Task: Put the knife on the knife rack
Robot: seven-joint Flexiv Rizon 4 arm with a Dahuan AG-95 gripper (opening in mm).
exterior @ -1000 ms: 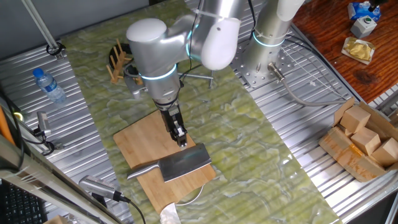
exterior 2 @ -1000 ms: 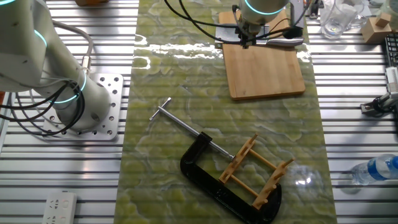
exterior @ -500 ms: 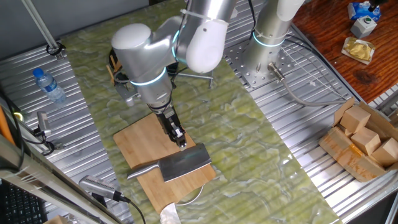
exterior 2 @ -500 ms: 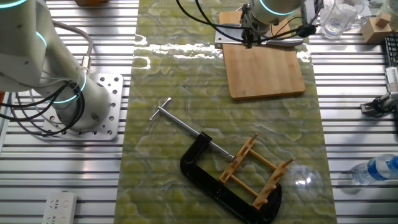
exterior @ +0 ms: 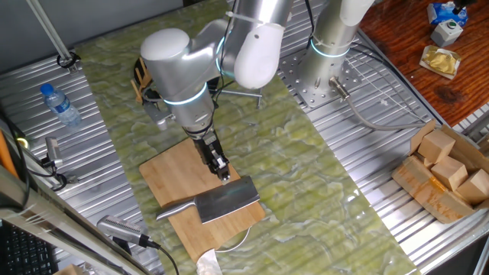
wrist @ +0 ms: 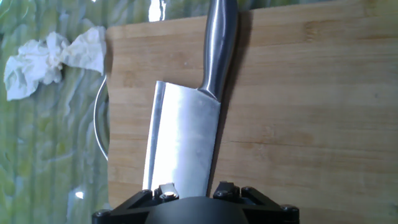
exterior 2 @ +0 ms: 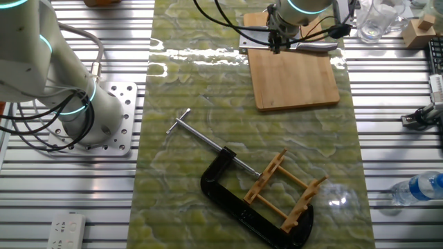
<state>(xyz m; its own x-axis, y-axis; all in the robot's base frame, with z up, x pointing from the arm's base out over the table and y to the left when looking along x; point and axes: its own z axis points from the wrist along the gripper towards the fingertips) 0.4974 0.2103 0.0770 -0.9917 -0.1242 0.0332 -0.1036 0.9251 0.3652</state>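
The gripper grabs the cleaver by its slim silver handle [exterior: 176,210] next, as the cleaver's broad blade [exterior: 228,200] lies flat on the board.
The knife [exterior: 228,203], a cleaver with a broad grey blade and slim silver handle, lies flat on the bamboo cutting board [exterior: 173,177]. My gripper [exterior: 222,171] hangs just over the far end of the blade, pointing down. In the hand view the knife [wrist: 185,144] runs up the middle and my gripper [wrist: 196,190] shows only its two finger bases, set apart over the blade's end, holding nothing. From the other side the knife [exterior 2: 317,46] lies along the board's far edge under the gripper [exterior 2: 276,45]. The knife rack [exterior 2: 284,191], wooden pegs on a frame, sits within a black C-clamp [exterior 2: 237,204]; in the first fixed view the knife rack [exterior: 144,74] is half hidden behind my arm.
A crumpled white tissue [wrist: 51,55] lies beside the cutting board [wrist: 311,93], near the board's curved metal handle. A water bottle [exterior: 59,104] lies at the left and wooden blocks [exterior: 447,172] at the right. The clamp's steel screw bar [exterior 2: 199,137] stretches toward my own arm's base [exterior 2: 104,114].
My arm's upper joints swung a little to the left over the last second. The gripper stayed over the blade's end, and the knife has not moved.
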